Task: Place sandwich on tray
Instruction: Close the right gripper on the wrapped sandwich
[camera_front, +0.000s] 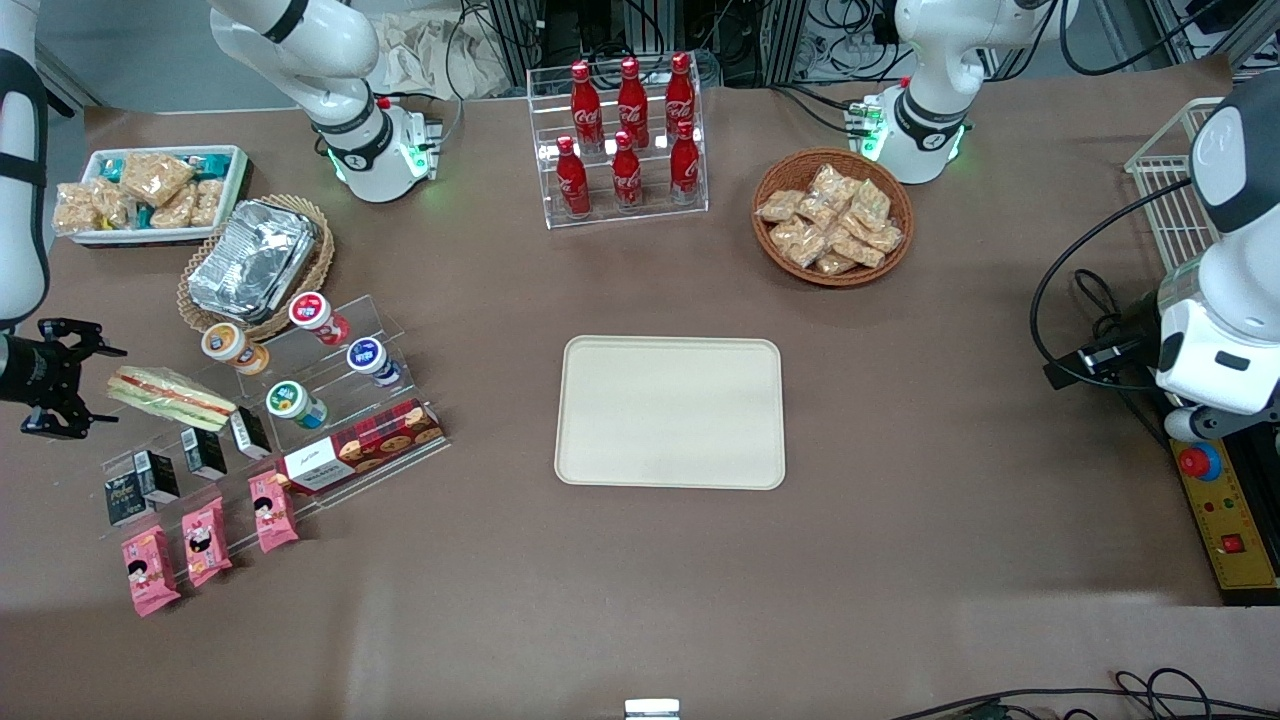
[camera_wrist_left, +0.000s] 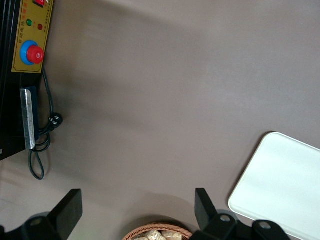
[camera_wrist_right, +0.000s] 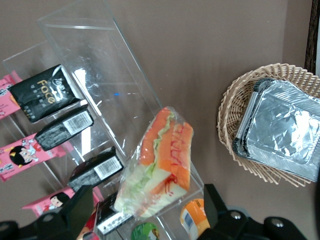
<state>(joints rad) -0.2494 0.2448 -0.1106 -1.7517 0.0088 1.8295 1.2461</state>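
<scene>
My right gripper grabs the sandwich by its wide end (camera_front: 134, 384) next, to place it on the cream tray (camera_front: 670, 412).
The sandwich (camera_front: 170, 397) is a wrapped wedge with pale bread and orange, red and green filling. It lies on the top step of a clear acrylic riser (camera_front: 330, 330) toward the working arm's end of the table. My right gripper (camera_front: 97, 386) hovers open just beside the sandwich's end, on the side away from the tray. In the right wrist view the sandwich (camera_wrist_right: 160, 165) reaches in between the spread fingers (camera_wrist_right: 80, 207) of the gripper (camera_wrist_right: 147, 212), and I see no contact. The cream tray (camera_front: 670, 412) lies bare at the table's middle; two corners of the tray (camera_wrist_left: 285, 185) show in the left wrist view.
On the riser stand small cups (camera_front: 232, 345), black packets (camera_front: 205, 452), a cookie box (camera_front: 360, 447) and pink packets (camera_front: 150, 570). A wicker basket of foil containers (camera_front: 250, 255) sits close by. Farther back are a white snack bin (camera_front: 150, 190), a cola rack (camera_front: 625, 140) and a snack basket (camera_front: 832, 217).
</scene>
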